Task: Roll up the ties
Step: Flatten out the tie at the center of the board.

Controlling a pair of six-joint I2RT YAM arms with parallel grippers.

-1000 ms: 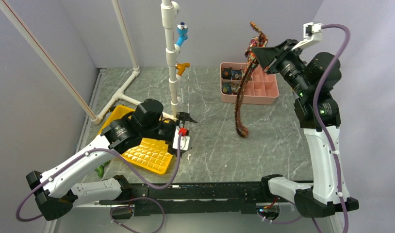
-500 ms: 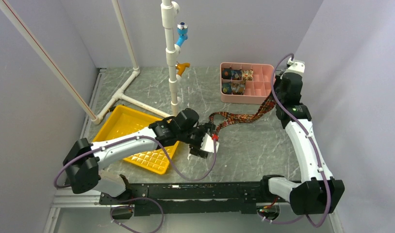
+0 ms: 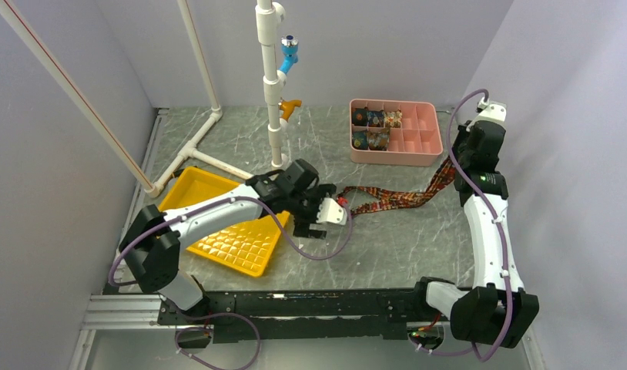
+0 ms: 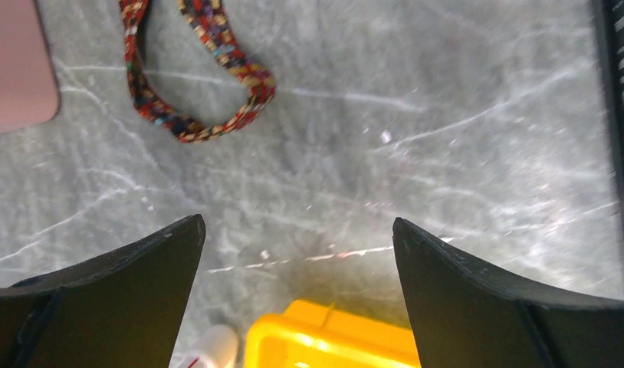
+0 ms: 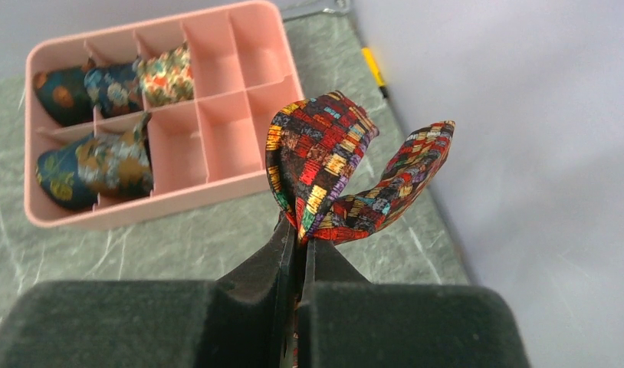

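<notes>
The tie needs to be stretched straight for rolling, so my left gripper next needs to take hold of the tie's curled loop end (image 3: 341, 200) (image 4: 198, 133), opposite my right gripper.
A long tie (image 3: 395, 199) in red, dark and gold checks lies as a strip across the table's middle. Its right end rises to my right gripper (image 3: 451, 166), which is shut on a fold of the tie (image 5: 324, 165); the jaws (image 5: 301, 239) press together on the cloth. My left gripper (image 3: 326, 214) hovers open just short of the tie's left end. In the left wrist view that end curls as a loop (image 4: 259, 84) beyond the spread jaws (image 4: 297, 224), which hold nothing. Several rolled ties (image 3: 374, 128) sit in the pink box (image 5: 156, 207).
The pink divided box (image 3: 420, 158) stands at the back right, its right-hand cells bare. A yellow tray (image 3: 241, 248) lies under my left arm. A white pipe stand (image 3: 273, 92) with blue and orange taps rises at the back centre. The right wall is close to my right arm.
My right gripper brought the tie down from high in the air and drew it rightward, laying it straighter. My left arm swung from the tray to the tie's left end.
</notes>
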